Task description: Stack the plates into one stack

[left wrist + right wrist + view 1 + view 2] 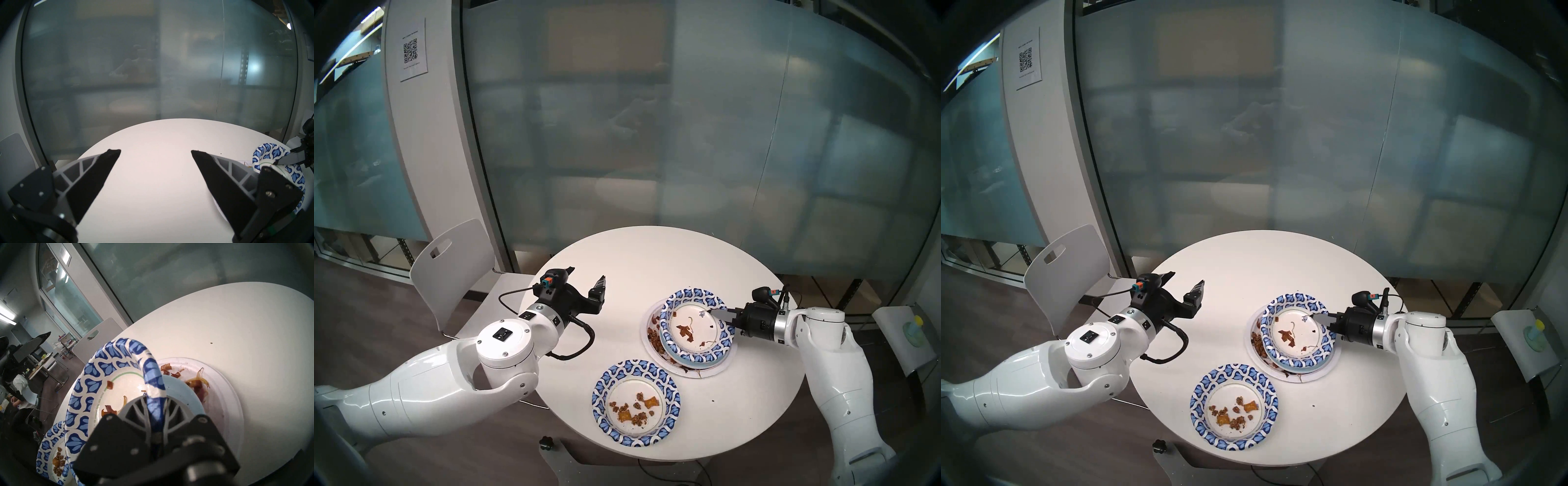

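Note:
The base of the patterned plate (693, 327) is over the light blue plate (702, 363), inside its edge, so the patterned plate would stand. My right gripper will open.
My right gripper (716, 314) is shut on the right rim of a blue-patterned plate (687, 342) holding brown scraps. This plate lies slightly tilted on top of the stack. Below it show a light blue plate's edge (673, 356) and the large white plate (648, 317) with brown scraps. The pink plate is hidden. In the right wrist view the fingers (136, 405) pinch the patterned rim (153, 378) over the light blue plate (180, 392). A second blue-patterned plate (636, 402) with crumbs sits alone at the table's front. My left gripper (585, 276) is open and empty above the table's left side.
The round white table (653, 258) stands against a frosted glass wall. A white chair (456, 268) stands at its left, beside my left arm. A small grey stand (913, 331) is at the far right. A dark crumb (713, 400) lies near the front plate.

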Controlling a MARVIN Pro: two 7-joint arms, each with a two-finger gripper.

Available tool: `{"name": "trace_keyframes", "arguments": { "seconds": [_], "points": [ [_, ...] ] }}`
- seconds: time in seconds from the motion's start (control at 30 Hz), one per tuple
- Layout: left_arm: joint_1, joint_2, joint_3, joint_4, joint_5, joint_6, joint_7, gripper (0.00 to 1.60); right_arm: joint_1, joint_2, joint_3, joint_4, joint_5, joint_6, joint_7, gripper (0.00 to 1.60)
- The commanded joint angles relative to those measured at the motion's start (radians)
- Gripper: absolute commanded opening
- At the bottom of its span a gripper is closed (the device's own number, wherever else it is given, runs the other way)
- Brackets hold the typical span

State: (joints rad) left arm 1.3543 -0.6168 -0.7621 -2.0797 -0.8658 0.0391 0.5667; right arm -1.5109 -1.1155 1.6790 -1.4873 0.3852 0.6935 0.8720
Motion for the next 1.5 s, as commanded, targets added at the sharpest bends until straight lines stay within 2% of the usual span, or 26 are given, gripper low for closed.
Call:
{"name": "trace_keyframes", "arguments": {
  "seconds": [0.0,0.13,0.17,0.2,0.23,0.27,0.3,0.33,0.37,0.4,0.7,1.1,1.27,1.47],
  "points": [
    [-0.008,0.006,-0.013,-0.018,0.002,-0.016,-0.005,1.60,0.063,0.026,-0.033,0.019,-0.019,-0.039,0.030,0.00],
    [-0.011,0.007,-0.010,-0.019,0.002,-0.014,-0.009,1.60,0.058,0.022,-0.025,0.020,-0.021,-0.052,0.037,0.00],
    [-0.012,0.005,-0.009,-0.018,0.003,-0.014,-0.009,1.60,0.057,0.023,-0.023,0.019,-0.021,-0.053,0.040,0.11],
    [-0.012,0.005,-0.009,-0.018,0.003,-0.014,-0.009,1.60,0.057,0.023,-0.023,0.019,-0.021,-0.053,0.040,0.11],
    [-0.014,0.003,-0.008,-0.020,0.003,-0.012,-0.009,1.60,0.055,0.023,-0.018,0.020,-0.021,-0.055,0.041,0.28],
    [-0.014,0.003,-0.008,-0.022,0.004,-0.011,-0.009,1.60,0.054,0.025,-0.016,0.021,-0.022,-0.057,0.045,0.56],
    [-0.016,0.001,-0.007,-0.021,0.004,-0.011,-0.011,1.60,0.047,0.032,-0.014,0.014,-0.025,-0.057,0.051,0.93],
    [-0.016,0.001,-0.007,-0.021,0.004,-0.011,-0.011,1.60,0.047,0.032,-0.014,0.014,-0.025,-0.057,0.051,0.93],
    [-0.016,0.001,-0.006,-0.021,0.005,-0.010,-0.011,1.60,0.043,0.033,-0.012,0.012,-0.025,-0.057,0.054,1.51],
    [-0.018,0.000,-0.005,-0.021,0.005,-0.008,-0.012,1.60,0.036,0.036,-0.010,0.004,-0.027,-0.056,0.055,1.60],
    [-0.023,-0.004,-0.003,-0.020,0.010,-0.001,-0.016,1.60,0.012,0.047,0.004,-0.026,-0.036,-0.055,0.055,1.60],
    [-0.031,-0.004,0.000,-0.015,0.017,0.004,-0.030,1.60,-0.087,0.090,0.115,-0.124,-0.029,-0.031,0.048,1.60],
    [-0.034,0.044,-0.012,-0.014,-0.020,0.004,-0.107,1.60,-0.145,0.088,0.173,-0.184,-0.023,-0.034,0.050,1.60],
    [-0.021,0.136,-0.029,-0.051,-0.061,0.010,-0.217,1.60,-0.208,0.074,0.239,-0.249,-0.010,-0.036,0.063,1.60]
  ]
}}
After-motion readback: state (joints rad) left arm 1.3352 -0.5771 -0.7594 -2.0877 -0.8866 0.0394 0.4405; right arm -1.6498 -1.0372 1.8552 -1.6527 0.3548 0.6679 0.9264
